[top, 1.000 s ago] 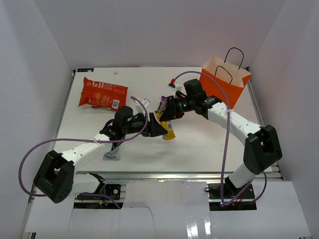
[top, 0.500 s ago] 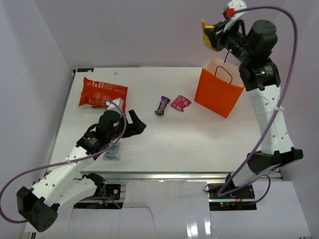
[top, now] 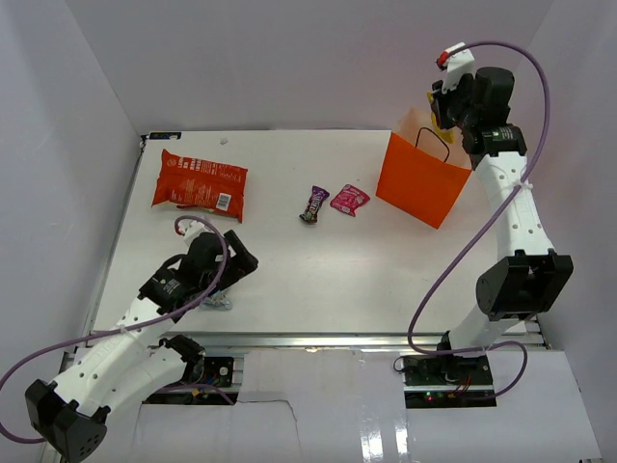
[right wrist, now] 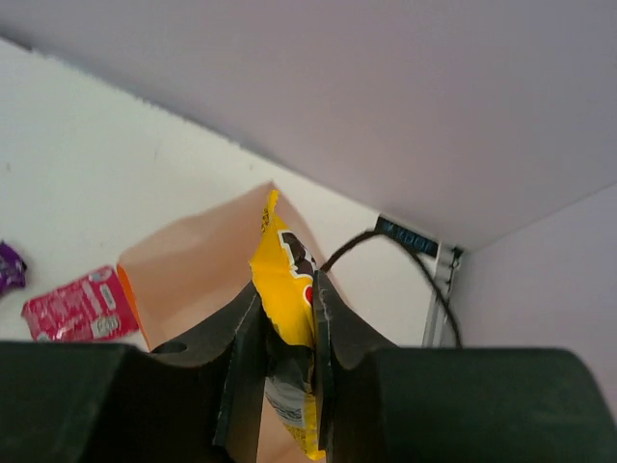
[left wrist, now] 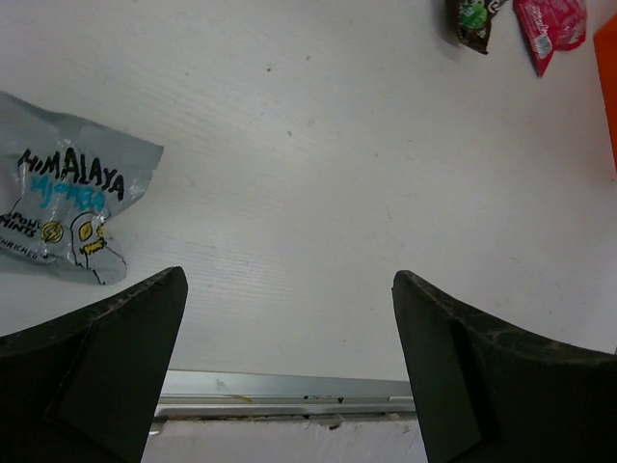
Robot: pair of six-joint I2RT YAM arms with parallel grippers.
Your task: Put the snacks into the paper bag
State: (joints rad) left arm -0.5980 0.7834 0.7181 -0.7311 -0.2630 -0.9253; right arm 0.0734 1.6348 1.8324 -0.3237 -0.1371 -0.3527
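Observation:
I will next pick up the silver-blue candy wrapper with my left gripper by its printed middle [top: 216, 301], to bring the wrapper to the paper bag [top: 424, 178].
The orange paper bag [top: 424, 178] stands upright at the back right. My right gripper [top: 439, 108] hangs over its open top, shut on a yellow candy wrapper [right wrist: 287, 280]; the bag's cream lining [right wrist: 198, 265] shows below it. The red-orange chip bag [top: 199, 180] lies at the back left. A purple wrapper [top: 314, 204] and a pink wrapper [top: 349, 200] lie mid-table. A silver-blue wrapper [left wrist: 67, 203] lies near the front edge, left of my left gripper [left wrist: 289, 376], which is open and empty low over the table.
The table's front metal rail [left wrist: 289, 391] runs just under my left gripper. White walls close in the left, back and right sides. The bag's black loop handle [right wrist: 386, 246] arches beside the right fingers.
My right gripper has risen and moved across from mid-table to just over the bag's mouth with the yellow wrapper. My left arm has drawn back toward the front edge.

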